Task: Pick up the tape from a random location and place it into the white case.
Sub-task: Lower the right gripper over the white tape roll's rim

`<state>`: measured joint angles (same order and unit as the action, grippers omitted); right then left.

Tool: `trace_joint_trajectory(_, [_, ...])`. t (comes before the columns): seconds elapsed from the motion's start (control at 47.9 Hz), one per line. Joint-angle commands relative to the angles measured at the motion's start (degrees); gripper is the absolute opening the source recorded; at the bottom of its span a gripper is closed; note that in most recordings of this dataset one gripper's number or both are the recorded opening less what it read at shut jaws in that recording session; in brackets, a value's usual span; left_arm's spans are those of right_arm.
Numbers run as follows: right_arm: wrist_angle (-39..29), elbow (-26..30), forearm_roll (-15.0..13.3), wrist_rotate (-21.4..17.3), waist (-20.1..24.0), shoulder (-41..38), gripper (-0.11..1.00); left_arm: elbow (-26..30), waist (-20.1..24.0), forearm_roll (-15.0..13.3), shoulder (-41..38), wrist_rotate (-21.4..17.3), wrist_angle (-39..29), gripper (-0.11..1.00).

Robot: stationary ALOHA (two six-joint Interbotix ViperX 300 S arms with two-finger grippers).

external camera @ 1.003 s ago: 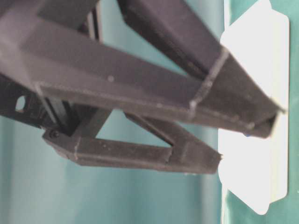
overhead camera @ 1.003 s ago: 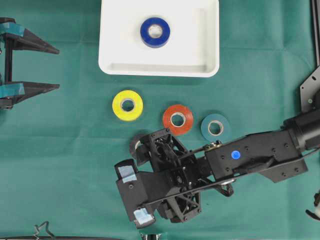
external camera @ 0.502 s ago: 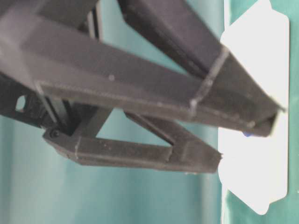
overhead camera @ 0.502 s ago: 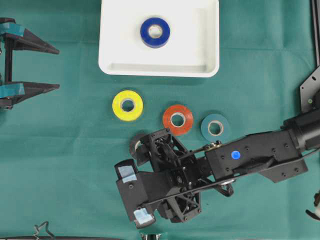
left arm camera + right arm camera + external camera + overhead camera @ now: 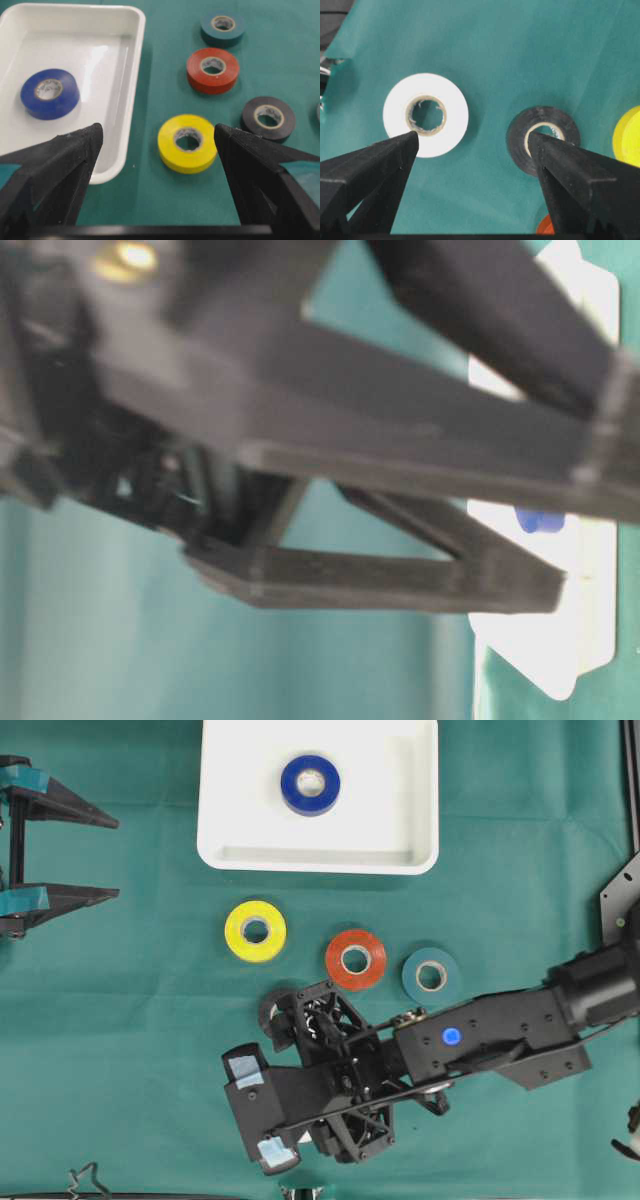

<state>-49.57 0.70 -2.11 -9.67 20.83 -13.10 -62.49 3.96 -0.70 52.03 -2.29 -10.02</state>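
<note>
My right gripper grabs the white tape by its narrow ring side (image 5: 456,120) next, since the tape is broad across but has an open centre hole (image 5: 427,115).
The white case (image 5: 318,863) stands at the top centre and holds a blue tape (image 5: 310,784). Below it on the green cloth lie a yellow tape (image 5: 255,931), a red tape (image 5: 355,959) and a teal tape (image 5: 431,976). A black tape (image 5: 270,1012) is half hidden under my right arm. My right gripper (image 5: 472,137) hangs open over bare cloth, with a white tape (image 5: 425,115) beyond one finger and the black tape (image 5: 543,140) beyond the other. At the left edge my left gripper (image 5: 117,857) is open and empty, and the yellow tape (image 5: 187,143) lies ahead of it.
My right arm (image 5: 480,1040) reaches in from the right across the lower middle and covers the white tape from above. In the table-level view its blurred fingers fill most of the frame, with the case (image 5: 545,640) behind them. A black frame (image 5: 620,900) stands at the right edge.
My right gripper has shifted slightly left over the cloth and looms larger in the table-level view. The left gripper and the tapes have not moved.
</note>
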Motion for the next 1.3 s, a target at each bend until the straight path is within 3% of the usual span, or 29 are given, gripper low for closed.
trace_joint_trajectory(0.0, [0.3,1.3,-0.1,-0.2,-0.1,-0.1,0.92,0.7,-0.2,-0.1,-0.3,0.0,0.3,0.98])
trace_joint_trajectory(0.313, [2.2,1.3,-0.1,-0.2,0.1,-5.6,0.92,0.7,-0.2,-0.1,-0.3,0.0,0.3,0.98])
trace_joint_trajectory(0.961, [15.7,-3.6,-0.1,0.5,0.8,-11.5,0.92,0.7,-0.2,0.0,-0.7,0.0,-0.4,0.98])
trace_joint_trajectory(1.275, [16.2,-3.8,-0.2,0.6,0.7,-12.7,0.92,0.7,-0.2,0.0,-0.7,0.0,-0.4,0.98])
